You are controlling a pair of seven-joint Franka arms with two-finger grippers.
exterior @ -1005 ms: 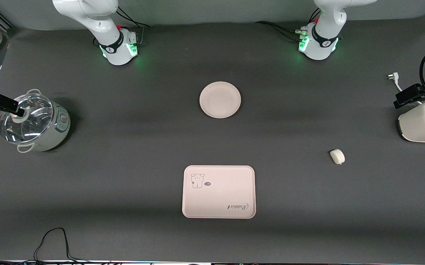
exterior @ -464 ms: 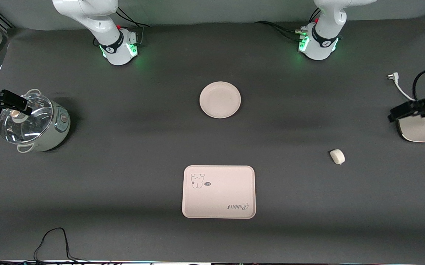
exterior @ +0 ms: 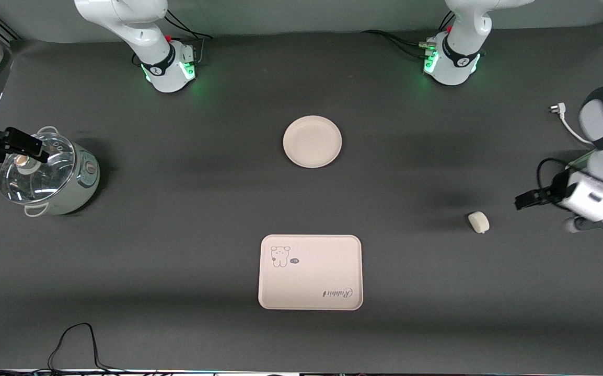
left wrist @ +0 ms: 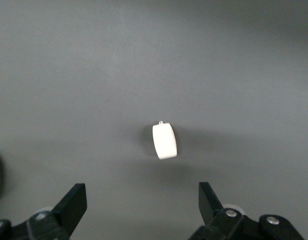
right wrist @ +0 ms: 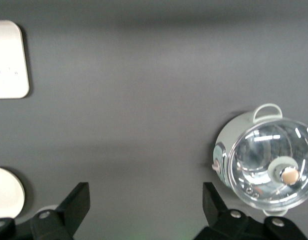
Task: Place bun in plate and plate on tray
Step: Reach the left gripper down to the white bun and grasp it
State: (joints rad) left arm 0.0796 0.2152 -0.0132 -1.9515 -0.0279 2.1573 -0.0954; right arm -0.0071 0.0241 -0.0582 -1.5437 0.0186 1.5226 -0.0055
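My left gripper is going to grab the off-white bun point(exterior: 478, 222) by its long curved sides next, to put the bun in the round cream plate point(exterior: 312, 141).
The small off-white bun point(exterior: 478, 222) point(left wrist: 164, 141) lies on the dark mat toward the left arm's end of the table. The round cream plate point(exterior: 312, 141) point(right wrist: 6, 192) sits mid-table with nothing on it. The pink rectangular tray point(exterior: 310, 272) point(right wrist: 9, 60) lies nearer the front camera than the plate, also bare. My left gripper point(exterior: 526, 201) point(left wrist: 142, 192) hangs open over the mat just beside the bun, holding nothing. My right gripper point(exterior: 24, 146) point(right wrist: 144, 192) hovers open over the pot's rim at the right arm's end.
A small electric pot with a glass lid point(exterior: 45, 175) point(right wrist: 266, 162) stands at the right arm's end. A white plug and cord point(exterior: 557, 110) lie near the left arm's end. A black cable point(exterior: 74, 339) loops at the table's near edge.
The left arm has swung from over the white appliance at its end of the table toward the bun, now hovering beside it. The right gripper has shifted only slightly over the pot.
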